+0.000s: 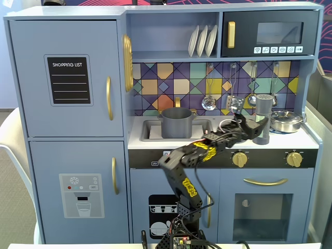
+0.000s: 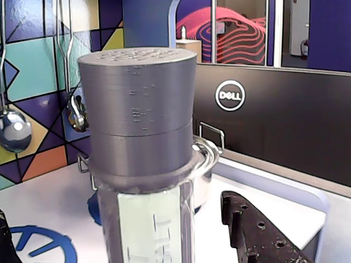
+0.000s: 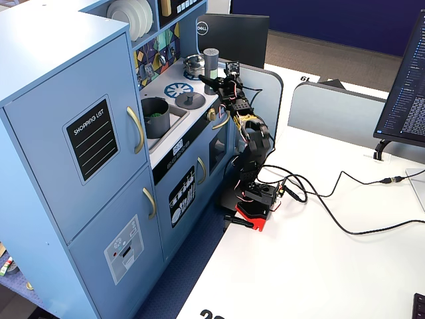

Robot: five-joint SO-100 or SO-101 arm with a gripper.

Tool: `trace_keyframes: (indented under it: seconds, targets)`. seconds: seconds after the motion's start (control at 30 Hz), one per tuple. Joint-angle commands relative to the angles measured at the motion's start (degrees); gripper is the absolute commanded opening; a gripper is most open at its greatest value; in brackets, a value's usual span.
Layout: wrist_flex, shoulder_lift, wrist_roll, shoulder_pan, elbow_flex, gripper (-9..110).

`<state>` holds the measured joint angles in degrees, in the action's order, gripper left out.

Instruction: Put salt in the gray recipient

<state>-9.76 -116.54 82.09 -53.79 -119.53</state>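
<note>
I will put salt in the gray pot (image 1: 177,123), and for that my gripper will next grab the salt shaker by the middle of its body (image 1: 263,118).
The salt (image 2: 143,137), a tall gray shaker with a pale green label, stands upright on the stove top at the right in a fixed view (image 1: 263,118) and at the far end of the counter in the other (image 3: 211,62). My gripper (image 2: 115,213) is open around its body: the dark right finger (image 2: 258,233) stands clear of it, and the left finger only shows at the frame's edge. The gray recipient (image 1: 177,123), a matte pot, sits in the sink to the left, also seen in the side fixed view (image 3: 156,114).
A shiny steel pot (image 1: 286,121) sits right behind the salt, close to it in the wrist view (image 2: 204,164). A flat gray lid (image 3: 189,100) lies on the counter between sink and shaker. Ladles (image 1: 209,102) hang on the tiled back wall. A monitor (image 3: 232,30) stands beyond the kitchen's end.
</note>
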Motion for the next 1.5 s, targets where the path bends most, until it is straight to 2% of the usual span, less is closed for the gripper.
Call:
trace_keyframes:
  seconds: [0.0,0.33,0.4,0.43,0.47,0.53,0.77,0.9,1.07,1.23,1.47]
  targets:
    - [-3.08,6.68,-0.26,-0.62,9.67,54]
    - [-5.01,21.09,1.32,0.97,23.64,48]
    - [-4.83,23.12,1.93,1.58,26.19,41]
    - [-4.66,23.99,2.99,2.11,27.25,33]
    - [-4.66,24.43,3.78,2.64,27.95,25]
    - [-5.27,24.43,4.83,3.69,28.21,0]
    - [-5.98,14.77,-8.61,3.69,25.84,0]
    - [4.66,4.83,-26.02,5.10,27.95,0]
    - [23.03,-4.92,-58.10,11.60,33.13,0]
    - [38.50,-10.81,-89.30,25.05,33.05,0]
    - [49.57,-5.80,-123.57,43.15,42.10,0]
